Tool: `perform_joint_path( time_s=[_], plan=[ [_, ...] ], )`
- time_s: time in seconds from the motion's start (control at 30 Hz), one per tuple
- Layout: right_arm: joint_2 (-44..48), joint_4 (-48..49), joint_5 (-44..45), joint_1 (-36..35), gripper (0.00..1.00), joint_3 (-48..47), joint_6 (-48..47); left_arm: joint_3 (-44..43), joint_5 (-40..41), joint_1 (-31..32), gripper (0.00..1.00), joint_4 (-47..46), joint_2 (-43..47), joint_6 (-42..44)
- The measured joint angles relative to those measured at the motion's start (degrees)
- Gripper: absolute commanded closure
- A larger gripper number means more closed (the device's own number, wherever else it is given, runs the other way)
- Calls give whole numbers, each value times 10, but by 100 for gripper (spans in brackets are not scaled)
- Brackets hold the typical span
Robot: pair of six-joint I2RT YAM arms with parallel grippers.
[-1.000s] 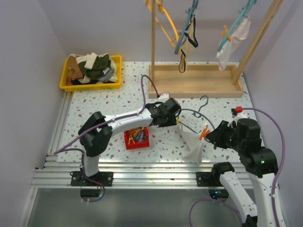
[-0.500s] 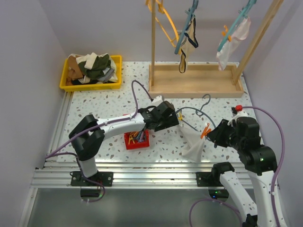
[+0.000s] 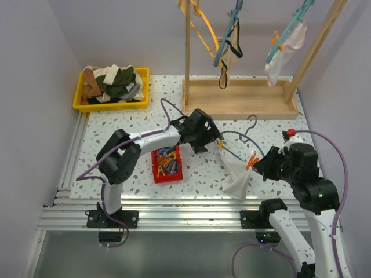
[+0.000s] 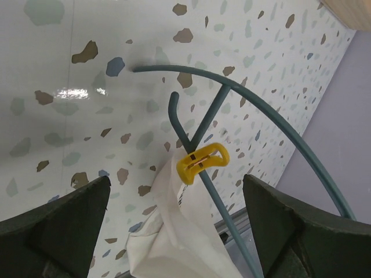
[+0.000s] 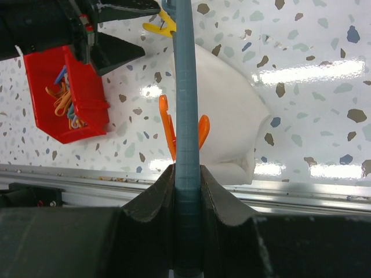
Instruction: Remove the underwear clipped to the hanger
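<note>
The left gripper isn't ready to close on the yellow clip [image 3: 220,143] yet and needs to move about 3 cm down and about 3 cm to the right first: its fingers end short of the clip on the teal hanger.
A teal hanger [image 3: 237,138] lies low over the table, and my right gripper [image 3: 261,168] is shut on its bar [image 5: 186,116]. White underwear [image 3: 236,176] hangs from it, pinned by a yellow clip [image 4: 200,162] and an orange clip [image 5: 168,130]. My left gripper [image 3: 210,141] stands wide open just left of the yellow clip [image 3: 220,143]. In the left wrist view the clip and the underwear [image 4: 179,231] sit beyond the tips of the spread fingers [image 4: 58,226], untouched.
A red bin [image 3: 156,174] of loose clips sits under the left arm. At the back left is a yellow bin [image 3: 78,98] piled with clothes. Along the back stands a wooden rack [image 3: 237,104] with more hangers and garments.
My left gripper's jaws have spread from partly open to wide open, and its wrist has shifted slightly back from the yellow clip. The right gripper and hanger have not moved.
</note>
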State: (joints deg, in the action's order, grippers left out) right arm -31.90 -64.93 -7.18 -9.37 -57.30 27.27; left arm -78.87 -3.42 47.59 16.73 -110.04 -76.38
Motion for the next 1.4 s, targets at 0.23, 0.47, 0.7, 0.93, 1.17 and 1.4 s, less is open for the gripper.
perform_joint_path(
  time_s=[0.23, 0.47, 0.7, 0.93, 1.17, 1.4],
  plan=[
    [0, 0, 2, -1, 100, 0, -5, -43, -47, -3, 0, 8, -55, -35],
    [1, 0, 2, -1, 100, 0, -8, -89, -89, -9, 0, 0, -88, -56],
    [0, 0, 2, -1, 100, 0, -9, -78, -111, -12, 12, -9, -110, -67],
    [0, -3, 2, -6, 100, 0, -10, -27, -133, -15, 75, -75, -110, -87],
    [1, -2, 2, -10, 100, 0, -10, -9, -139, -17, 96, -120, -106, -92],
    [1, -2, 7, -16, 100, 0, -14, 28, -145, -18, 100, -167, -92, -98]
  ],
)
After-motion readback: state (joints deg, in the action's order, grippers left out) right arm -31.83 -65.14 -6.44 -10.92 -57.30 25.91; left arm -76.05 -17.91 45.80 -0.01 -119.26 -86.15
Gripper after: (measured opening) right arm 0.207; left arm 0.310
